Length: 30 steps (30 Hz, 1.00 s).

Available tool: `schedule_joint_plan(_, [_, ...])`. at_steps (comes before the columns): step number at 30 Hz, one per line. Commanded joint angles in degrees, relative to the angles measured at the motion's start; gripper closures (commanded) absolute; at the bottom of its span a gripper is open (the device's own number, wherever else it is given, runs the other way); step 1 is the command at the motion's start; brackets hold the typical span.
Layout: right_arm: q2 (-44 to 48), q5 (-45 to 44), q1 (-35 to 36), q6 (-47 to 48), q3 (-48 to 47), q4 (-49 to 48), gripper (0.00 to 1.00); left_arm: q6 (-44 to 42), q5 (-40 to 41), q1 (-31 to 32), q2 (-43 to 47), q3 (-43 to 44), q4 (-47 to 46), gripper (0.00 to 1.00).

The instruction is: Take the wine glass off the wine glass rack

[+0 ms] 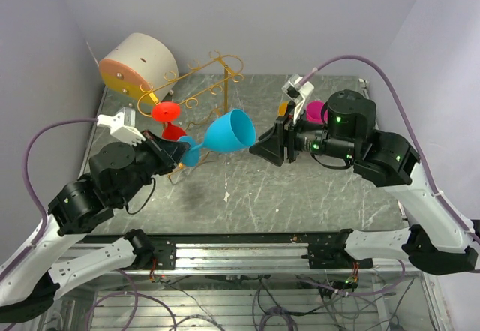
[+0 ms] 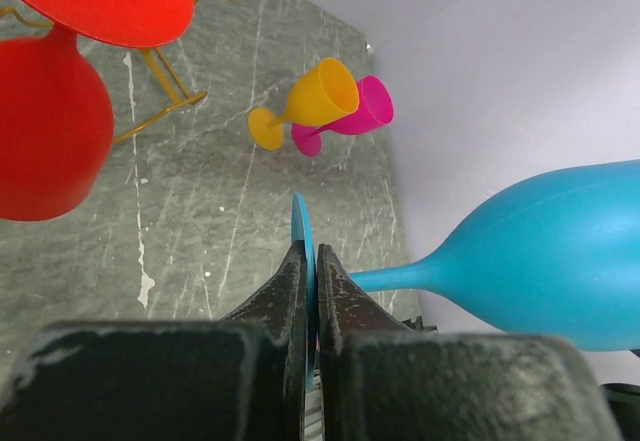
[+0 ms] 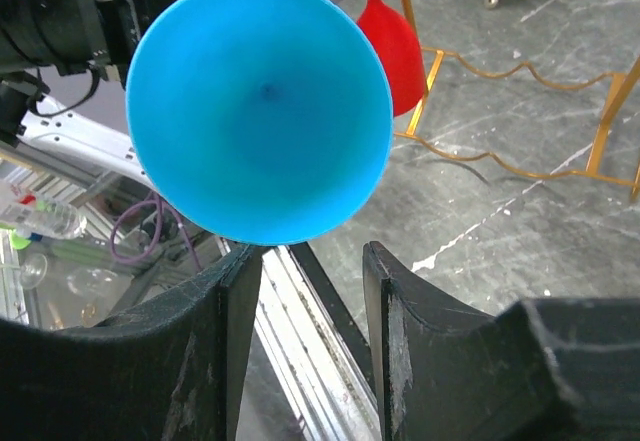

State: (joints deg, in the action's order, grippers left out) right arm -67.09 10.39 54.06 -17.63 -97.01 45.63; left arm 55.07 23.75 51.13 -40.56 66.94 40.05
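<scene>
The right gripper grabs the blue wine glass by the rim of its bowl point(image 1: 253, 130) point(image 3: 322, 227) next, so the glass's flat foot stays free to stand on the tabletop.
A blue wine glass point(image 1: 231, 132) lies sideways in the air in front of the gold wine glass rack point(image 1: 214, 83), its mouth facing right. My left gripper point(image 1: 180, 154) is shut on the glass's flat foot point(image 2: 303, 231), and the stem and bowl point(image 2: 560, 261) stretch off to the right. My right gripper point(image 1: 256, 146) stands open just at the bowl's rim. In the right wrist view the open mouth point(image 3: 260, 111) sits above the fingertips point(image 3: 240, 261), with nothing between them. A red wine glass point(image 1: 169, 117) hangs upside down from the rack.
A cream drum with an orange face point(image 1: 139, 61) lies at the back left beside the rack. An orange glass point(image 2: 315, 96) and a pink glass point(image 2: 362, 111) stand upright on the grey table near the right wall. The rack's wire base point(image 3: 500, 166) runs across the tabletop.
</scene>
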Motion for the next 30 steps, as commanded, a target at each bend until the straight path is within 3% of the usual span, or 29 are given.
schedule_joint_plan(1, [0.0,-1.3,-0.2,0.2,-1.9,0.5,0.55,-5.2,-2.1,0.2,1.1,0.3,1.2,0.93])
schedule_joint_plan(18, [1.1,-1.4,-0.2,-0.4,-2.9,-1.6,0.55,-10.5,-5.0,0.2,5.5,-2.7,-3.1,0.93])
schedule_joint_plan(30, [-1.2,0.9,-0.2,-0.3,-0.4,-3.0,0.55,-10.9,-7.0,0.3,3.5,-1.6,-5.8,0.93])
